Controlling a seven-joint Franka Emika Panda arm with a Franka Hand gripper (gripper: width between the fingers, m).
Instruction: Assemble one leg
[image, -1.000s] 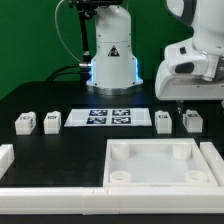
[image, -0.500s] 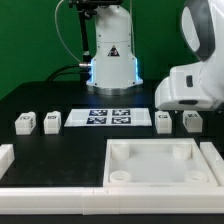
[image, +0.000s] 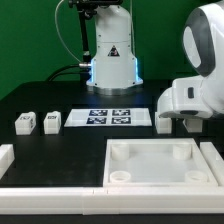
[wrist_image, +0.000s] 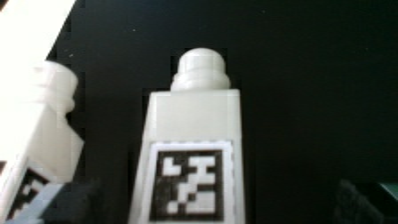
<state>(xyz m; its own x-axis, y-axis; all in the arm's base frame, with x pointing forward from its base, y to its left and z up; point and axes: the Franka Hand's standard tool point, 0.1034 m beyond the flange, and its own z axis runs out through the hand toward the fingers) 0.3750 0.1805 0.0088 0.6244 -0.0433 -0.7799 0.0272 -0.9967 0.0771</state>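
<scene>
My gripper grabs the white leg by its tagged body (wrist_image: 189, 184) next, so the leg's rounded peg end stays free for a socket.
My gripper (image: 186, 116) hangs low at the exterior view's right, over the spot where two white legs stood; its white hand partly hides them there. In the wrist view a white leg (wrist_image: 192, 135) with a rounded peg end and a black-and-white tag lies between my open fingers (wrist_image: 61, 200), and nothing is gripped. A second white leg (wrist_image: 43, 115) lies beside it. Two more legs (image: 25, 122) (image: 51, 121) stand at the exterior view's left. The white square tabletop (image: 160, 172), with round sockets in its corners, lies in front.
The marker board (image: 110, 117) lies flat at the middle of the black table. The robot base (image: 112, 55) stands behind it. White wall pieces (image: 50, 200) run along the front edge and at both sides.
The arm has come down and a little toward the exterior view's right, so the hand now partly covers the two right-hand legs. The jaws have stayed open.
</scene>
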